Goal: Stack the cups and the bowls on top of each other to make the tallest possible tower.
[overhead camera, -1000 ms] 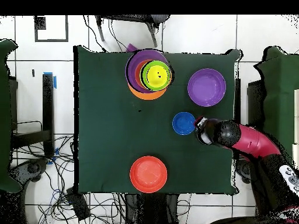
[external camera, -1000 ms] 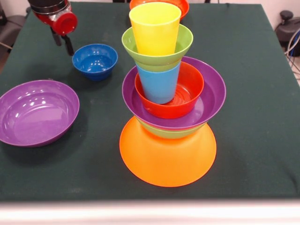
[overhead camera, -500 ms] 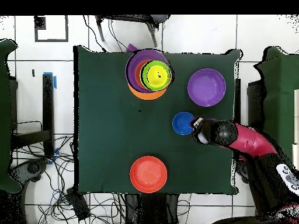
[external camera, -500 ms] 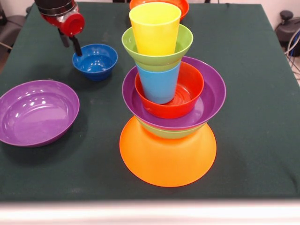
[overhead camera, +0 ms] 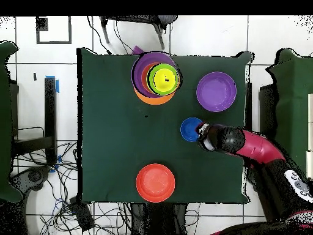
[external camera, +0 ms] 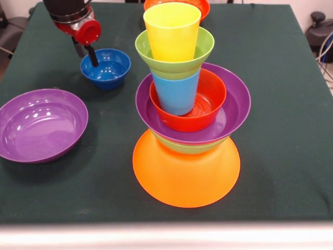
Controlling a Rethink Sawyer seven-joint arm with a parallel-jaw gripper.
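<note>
My gripper grabs the small dark blue bowl by its rim next, to add another level on the yellow cup.
The tower stands on an upturned orange bowl. Above it nest a green bowl, a purple bowl, a red-orange bowl, the light blue cup, another green bowl and the yellow cup on top. A small dark blue bowl sits apart on the table. My gripper is open at that bowl's rim, with one finger inside the rim and the other outside.
A loose purple bowl lies on the green table. A red-orange bowl sits behind the tower in the front view. Cables lie on the floor around the table.
My gripper has moved across the table toward the small dark blue bowl and lowered, so its fingers now stand at the bowl's rim. Nothing else has moved.
</note>
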